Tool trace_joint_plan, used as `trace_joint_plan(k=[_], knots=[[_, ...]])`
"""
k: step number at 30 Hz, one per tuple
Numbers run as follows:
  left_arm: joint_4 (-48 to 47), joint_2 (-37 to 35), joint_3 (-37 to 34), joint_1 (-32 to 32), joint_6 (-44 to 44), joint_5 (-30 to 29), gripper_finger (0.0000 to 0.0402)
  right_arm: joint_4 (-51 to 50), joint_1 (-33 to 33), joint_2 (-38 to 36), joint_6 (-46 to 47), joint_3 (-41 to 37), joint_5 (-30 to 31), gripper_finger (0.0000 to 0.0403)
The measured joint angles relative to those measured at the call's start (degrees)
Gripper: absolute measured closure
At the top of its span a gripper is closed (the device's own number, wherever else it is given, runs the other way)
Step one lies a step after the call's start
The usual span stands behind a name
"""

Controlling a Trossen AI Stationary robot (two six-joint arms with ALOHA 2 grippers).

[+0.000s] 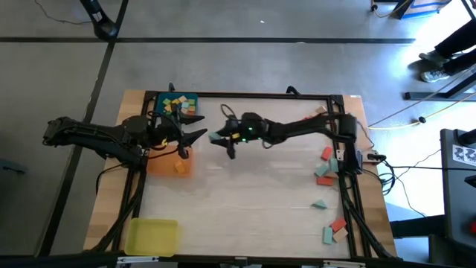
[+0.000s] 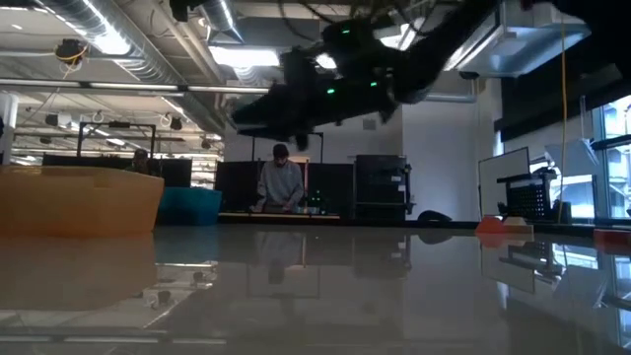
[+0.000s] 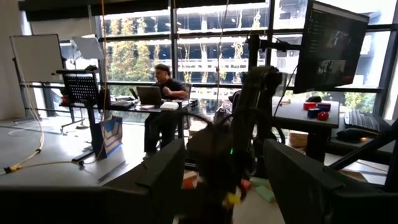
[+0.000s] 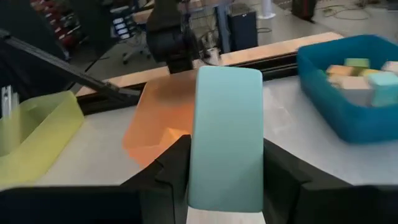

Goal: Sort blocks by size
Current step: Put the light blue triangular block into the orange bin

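Observation:
The teal block is hanging short of the orange tray and would miss if let go. I should bring it toward the tray before my right gripper releases it.
My right gripper (image 1: 222, 141) reaches in from the table's right and is shut on a long teal block (image 4: 225, 140), above the table next to the orange tray (image 4: 155, 115). My left gripper (image 1: 195, 134) is open and empty above the orange tray's far right corner, facing the right gripper. In the left wrist view its fingers (image 3: 166, 180) stand wide apart. The orange tray (image 1: 165, 162) holds one yellow block (image 1: 180, 168). The blue tray (image 1: 178, 103) holds several blocks. Several red and teal blocks (image 1: 325, 170) lie along the table's right edge. My right gripper pinches the teal block between its two fingers, on the two long sides (image 4: 194, 168) near the block's rear end. The fingers come from the table's right, slanting down, and lie along the block. The block sticks out ahead of the fingertips, clear of the table.
A yellow tray (image 1: 152, 237) sits at the near left corner. More blocks (image 1: 335, 229) lie at the near right. The middle of the table (image 1: 260, 193) is bare. A person sits at a desk (image 3: 163, 87) in the room beyond the table.

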Motion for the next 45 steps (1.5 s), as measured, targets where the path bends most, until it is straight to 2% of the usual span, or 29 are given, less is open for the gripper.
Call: trace_joint_plan(k=[10,20,23,28,31,39,45], knots=[[0.02,-0.02,0.00,0.32,0.22,-0.02,0.0196,-2.71,0.24,14.99,-0.46,19.98,-1.10,0.0264],[-0.03,-0.01,-0.02,0.45,0.27,-0.15,0.0196,-2.49,3.50,24.38,0.22,32.52,-2.70,0.0246],[-0.15,-0.02,-0.02,0.45,0.22,-0.13,0.0196,-2.70,4.71,26.09,-4.27,34.77,-1.28,0.0245],[-0.33,-0.02,-0.04,0.45,0.24,-0.13,0.0196,-3.26,6.90,27.59,-7.71,37.35,8.12,0.0241],[-0.46,-0.02,-0.07,0.45,0.22,-0.11,0.0196,-3.85,7.88,27.63,-7.87,37.35,11.22,0.0232],[-0.21,-0.02,-0.07,0.45,0.22,-0.11,0.0196,-6.51,8.07,27.63,-8.80,37.35,11.94,0.0180],[-1.14,-0.02,-0.07,0.10,-0.44,-0.10,0.0196,-17.10,8.07,23.52,-15.21,37.32,12.97,0.0169]])
